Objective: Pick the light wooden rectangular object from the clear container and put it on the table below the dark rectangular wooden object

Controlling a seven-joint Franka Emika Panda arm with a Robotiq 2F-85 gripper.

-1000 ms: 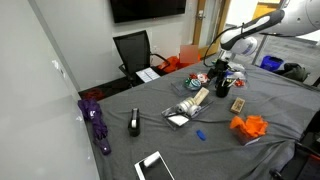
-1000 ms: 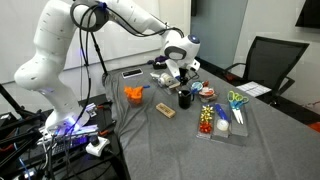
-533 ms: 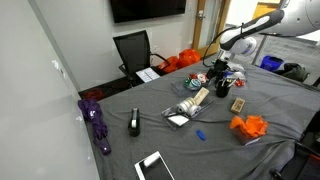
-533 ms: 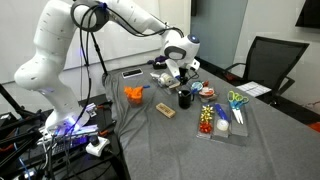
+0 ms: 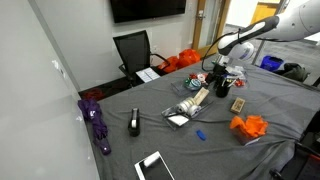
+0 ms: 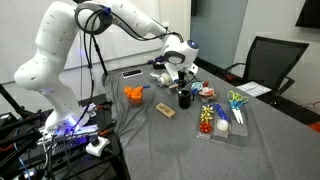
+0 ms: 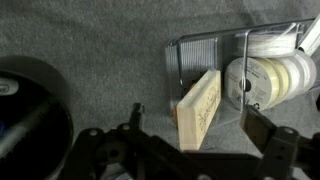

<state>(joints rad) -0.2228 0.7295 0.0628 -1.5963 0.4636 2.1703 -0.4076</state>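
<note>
I need to move my gripper about 3 cm outward and lower it about 2 cm before I close it on the block. The light wooden block (image 7: 198, 111) lies mostly ahead of my fingers and below them, so I would miss it if I closed now.
The light wooden rectangular object (image 7: 198, 108) leans tilted on the edge of the clear container (image 7: 200, 52), next to a tape roll (image 7: 266, 74). In an exterior view the block (image 5: 200, 98) rests on the container (image 5: 183, 113). The container also shows in an exterior view (image 6: 222, 120). The dark rectangular wooden object (image 5: 238, 104) (image 6: 165, 110) lies on the table (image 5: 150, 125) beside an orange object (image 5: 250, 127). My gripper (image 7: 198, 135) (image 5: 222, 72) (image 6: 178, 72) is open and empty. It hovers above the black cup and the container, with the pale block between its fingers in the wrist view.
A black cup (image 5: 222, 88) (image 6: 186, 97) (image 7: 30, 112) stands right beside the container. A purple bundle (image 5: 97, 125), a black item (image 5: 135, 123), a white tablet (image 5: 155, 166) and a small blue piece (image 5: 200, 134) lie on the cloth. An office chair (image 5: 133, 50) stands behind the table.
The arm has shifted slightly near the black cup. The gripper stays open and empty, and the blocks and container have not moved.
</note>
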